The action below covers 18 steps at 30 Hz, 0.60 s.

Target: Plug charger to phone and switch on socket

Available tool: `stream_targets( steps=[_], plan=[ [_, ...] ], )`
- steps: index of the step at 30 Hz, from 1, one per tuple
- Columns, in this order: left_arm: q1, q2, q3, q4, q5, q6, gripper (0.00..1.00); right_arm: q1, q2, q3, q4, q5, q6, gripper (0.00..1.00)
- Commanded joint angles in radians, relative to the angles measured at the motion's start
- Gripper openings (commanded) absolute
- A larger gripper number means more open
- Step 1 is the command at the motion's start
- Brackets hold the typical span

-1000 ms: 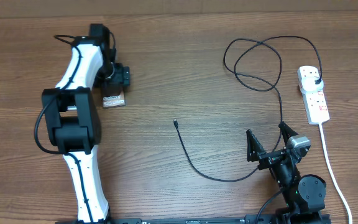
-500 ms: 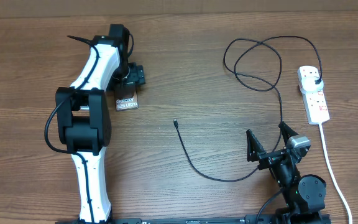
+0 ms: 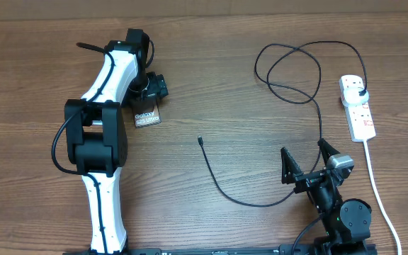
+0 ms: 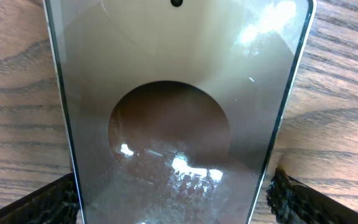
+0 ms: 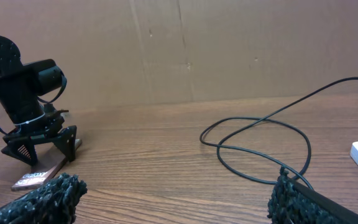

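Observation:
My left gripper is open with its fingers down beside the phone's long edges, so it needs to close on the phone now.
The phone (image 3: 147,117) lies flat on the wooden table, its lettered end toward me. My left gripper (image 3: 149,95) stands over its far end, open, with one finger on each side of the phone's (image 4: 179,93) edges; the right finger (image 4: 291,199) shows a gap of table. The charger cable (image 3: 225,191) loops across the table; its connector tip (image 3: 200,140) lies loose mid-table and its plug (image 3: 360,92) sits in the white socket strip (image 3: 360,117) at the right. My right gripper (image 3: 307,157) is open and empty near the front, beside the cable (image 5: 260,127).
The socket's white cord (image 3: 377,191) runs down the right side toward the front edge. A brown cardboard wall (image 5: 229,43) stands behind the table. The left arm (image 3: 98,142) stretches along the left side.
The left gripper carried the phone to the right and slightly nearer, then its fingers spread off the phone. The right arm, cable and socket have not moved.

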Motion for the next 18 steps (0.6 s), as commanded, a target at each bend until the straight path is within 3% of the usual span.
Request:
stream_targets(
  steps=[1, 14, 18],
  plan=[
    [-0.013, 0.111, -0.070, 0.007, 0.078, -0.016, 1.00, 0.003, -0.007, -0.010, 0.003, 0.013, 0.004, 1.00],
    [-0.013, 0.111, -0.070, 0.031, 0.066, -0.016, 1.00, 0.003, -0.007, -0.010, 0.003, 0.013, 0.004, 1.00],
    [-0.013, 0.111, -0.070, 0.031, 0.066, -0.018, 0.96, 0.003, -0.007, -0.010, 0.003, 0.013, 0.004, 1.00]
  ],
)
